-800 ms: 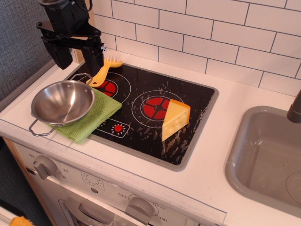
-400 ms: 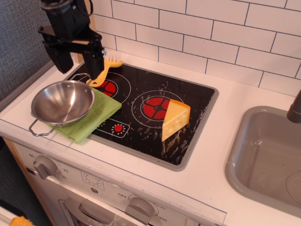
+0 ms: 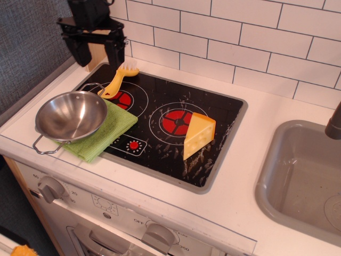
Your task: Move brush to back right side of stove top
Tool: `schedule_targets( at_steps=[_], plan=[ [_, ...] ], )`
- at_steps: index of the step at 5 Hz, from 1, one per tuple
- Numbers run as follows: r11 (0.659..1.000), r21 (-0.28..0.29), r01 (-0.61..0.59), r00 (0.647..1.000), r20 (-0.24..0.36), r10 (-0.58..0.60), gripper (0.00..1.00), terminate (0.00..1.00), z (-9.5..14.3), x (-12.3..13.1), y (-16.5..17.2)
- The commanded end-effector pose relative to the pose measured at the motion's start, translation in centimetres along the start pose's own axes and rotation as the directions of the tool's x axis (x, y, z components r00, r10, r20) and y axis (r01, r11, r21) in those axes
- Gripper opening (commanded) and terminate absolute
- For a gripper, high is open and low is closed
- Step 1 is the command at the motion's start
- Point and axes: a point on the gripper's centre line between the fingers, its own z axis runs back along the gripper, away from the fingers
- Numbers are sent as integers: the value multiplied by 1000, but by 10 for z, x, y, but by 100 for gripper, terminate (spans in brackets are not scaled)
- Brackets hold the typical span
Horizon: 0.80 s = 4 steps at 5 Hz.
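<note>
The brush needs to move to the back right side of the stove top (image 3: pixel 221 102). My gripper should next grab it by its yellow handle (image 3: pixel 128 69).
The yellow-orange brush (image 3: pixel 118 80) lies at the back left corner of the black stove top (image 3: pixel 160 125), its white bristles toward the wall and its handle pointing down over the left red burner ring. My gripper (image 3: pixel 98 56) hangs open above and just behind the brush, near the tiled wall. Its two black fingers (image 3: pixel 116 53) point down with a clear gap between them and nothing held. The stove top's back right area, beyond the right burner, holds nothing.
A steel pan (image 3: pixel 70 116) sits on a green cloth (image 3: pixel 104 130) at the stove's front left. A yellow cheese wedge (image 3: pixel 198 135) stands on the right burner. A grey sink (image 3: pixel 303 178) is at the right. White counter surrounds the stove.
My gripper has risen and moved back and slightly right, from beside the brush toward the wall. The brush lies in the same place.
</note>
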Motion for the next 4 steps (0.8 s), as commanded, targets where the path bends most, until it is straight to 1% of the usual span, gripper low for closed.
schedule_targets(
  at_steps=[1,2,3,4],
  plan=[
    [979,158,128,992,-14,-127,100,0,-26,47,11],
    [990,129,64,998,-7,-63,100,0,-49,51,19],
    [991,129,36,999,-22,-33,100,0,-57,49,27],
    [995,96,-13,999,-28,16,100,0,-67,39,35]
  ],
)
